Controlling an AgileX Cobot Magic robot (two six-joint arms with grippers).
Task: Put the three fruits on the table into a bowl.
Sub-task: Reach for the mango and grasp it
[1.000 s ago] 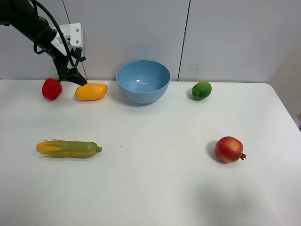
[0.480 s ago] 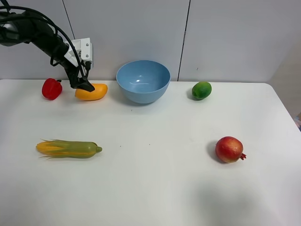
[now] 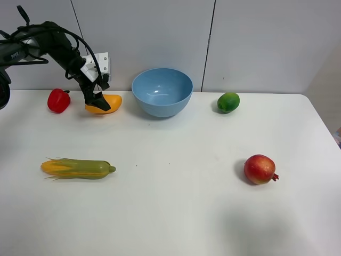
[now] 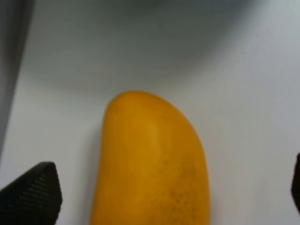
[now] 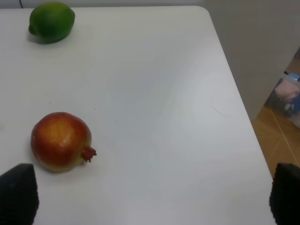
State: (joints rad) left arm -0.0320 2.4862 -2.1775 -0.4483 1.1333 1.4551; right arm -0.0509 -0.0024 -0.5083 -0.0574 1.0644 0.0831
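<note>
The left gripper's fingers are above the mango's sides, high over the tabletop, so it isn't time to close yet. The left gripper should go down first and then close on the mango.
The orange-yellow mango (image 3: 108,102) lies on the white table (image 3: 176,202) left of the light-blue bowl (image 3: 162,91). My left gripper (image 3: 100,102) is open and down over the mango; in the left wrist view the mango (image 4: 150,164) lies between the two fingertips (image 4: 33,194). The green lime (image 3: 228,102) sits right of the bowl and also shows in the right wrist view (image 5: 51,22). The red pomegranate (image 3: 260,169) lies at the right front; the right wrist view shows the pomegranate (image 5: 61,140) too. My right gripper (image 5: 150,199) is open above the table's right side.
A red bell pepper (image 3: 58,100) sits just left of the mango. A corn cob (image 3: 78,168) lies at the front left. The table's right edge (image 5: 234,93) drops to the floor. A grey wall stands close behind the bowl.
My left arm has moved right and down, from beside the pepper to over the mango, its open fingers now around the fruit. Nothing else moved.
</note>
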